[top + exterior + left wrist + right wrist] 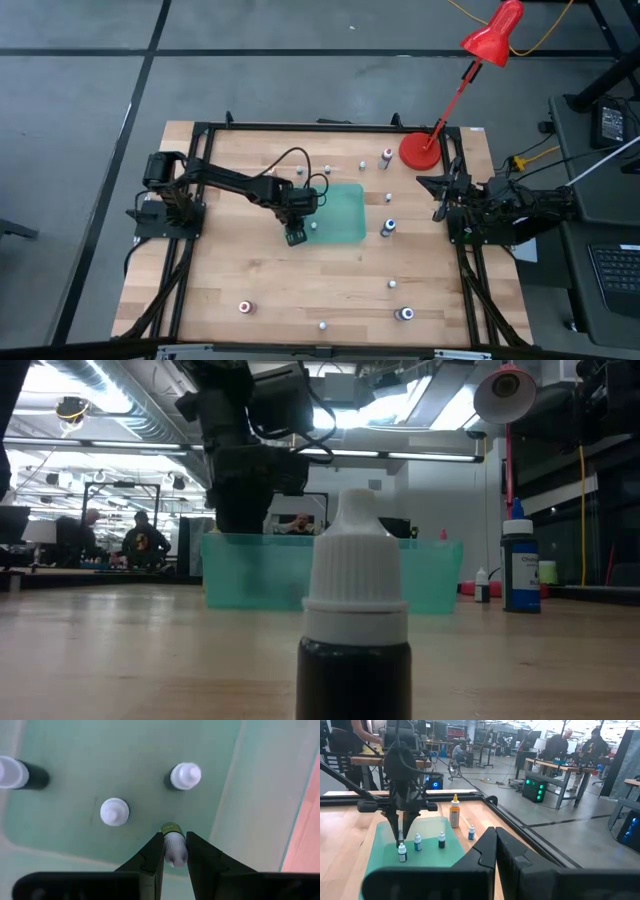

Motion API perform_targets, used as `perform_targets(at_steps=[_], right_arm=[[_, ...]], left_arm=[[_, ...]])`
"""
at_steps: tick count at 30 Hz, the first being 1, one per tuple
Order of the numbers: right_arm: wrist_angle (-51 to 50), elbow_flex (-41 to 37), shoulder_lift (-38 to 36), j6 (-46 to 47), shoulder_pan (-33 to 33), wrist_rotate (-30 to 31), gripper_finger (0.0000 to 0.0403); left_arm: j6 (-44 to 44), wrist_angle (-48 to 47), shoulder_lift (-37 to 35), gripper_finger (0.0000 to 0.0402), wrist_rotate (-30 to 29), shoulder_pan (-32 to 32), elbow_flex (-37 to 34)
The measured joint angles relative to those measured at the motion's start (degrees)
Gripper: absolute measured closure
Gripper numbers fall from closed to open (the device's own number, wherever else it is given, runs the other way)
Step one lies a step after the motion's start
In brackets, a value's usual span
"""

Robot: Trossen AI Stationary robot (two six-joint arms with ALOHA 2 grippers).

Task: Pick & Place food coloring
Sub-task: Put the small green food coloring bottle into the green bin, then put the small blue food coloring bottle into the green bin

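Observation:
The bottle's yellow-green base [171, 827] reaches the bottom of the tray inside its edge, beside the standing bottles, so my left gripper opens next.
My left gripper [296, 237] reaches over the near left part of the green tray [345, 225], pointing down, shut on a tiny food coloring bottle [174, 847] with a whitish cap and yellow-green body. Three more bottles stand in the tray [114, 811] [185, 775] [15, 772]. Others stand scattered on the wooden table, such as one with a blue body [388, 226] and a dark one close to the low camera [355, 610]. My right gripper [495, 845] is shut, parked at the table's right edge [447, 200]. My left gripper pinches the bottle's whitish cap [175, 852] between its two fingers [152, 855], coming from above and pointing down. The bottle stays upright below the fingers [401, 852], over the tray floor. Whether its base rests on the tray or hangs just clear, I cannot tell.
A red desk lamp [495, 35] stands with its base [420, 150] at the far right corner. An orange bottle [454, 811] stands beyond the tray. Loose bottles [245, 307] [404, 314] [322, 325] dot the near side. A black frame rail [330, 127] borders the table.

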Motion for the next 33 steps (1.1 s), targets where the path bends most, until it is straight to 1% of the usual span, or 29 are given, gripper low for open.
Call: perform_targets(at_steps=[6, 14, 18, 24, 27, 30, 33], right_arm=[[0.00, 0.00, 0.00, -0.02, -0.01, 0.01, 0.0391], [0.00, 0.00, 0.00, -0.04, 0.00, 0.01, 0.0391], [0.00, 0.00, 0.00, -0.02, 0.00, 0.01, 0.0391], [-0.02, 0.00, 0.00, -0.04, 0.01, 0.04, 0.0391], [-0.04, 0.00, 0.00, -0.07, -0.01, 0.04, 0.0391], [-0.07, 0.00, 0.00, -0.13, 0.01, 0.04, 0.0391], [-0.07, 0.00, 0.02, -0.07, 0.01, 0.04, 0.0391]], left_arm=[[-0.76, -0.24, 0.03, 0.0325, 0.22, 0.00, 0.00], [-0.94, -1.29, 0.02, 0.0282, 0.12, 0.00, 0.83], [-0.50, -4.26, -1.07, 0.0262, -2.55, 0.00, 4.51], [3.19, -16.83, -3.49, 0.0249, -7.80, 0.48, 13.42], [4.25, -21.30, -5.35, 0.0249, -8.52, 1.50, 17.85], [4.64, -23.34, -7.93, 0.0249, -9.91, 3.03, 20.88], [5.78, -23.84, -10.64, 0.0249, -11.24, 5.51, 22.18]])
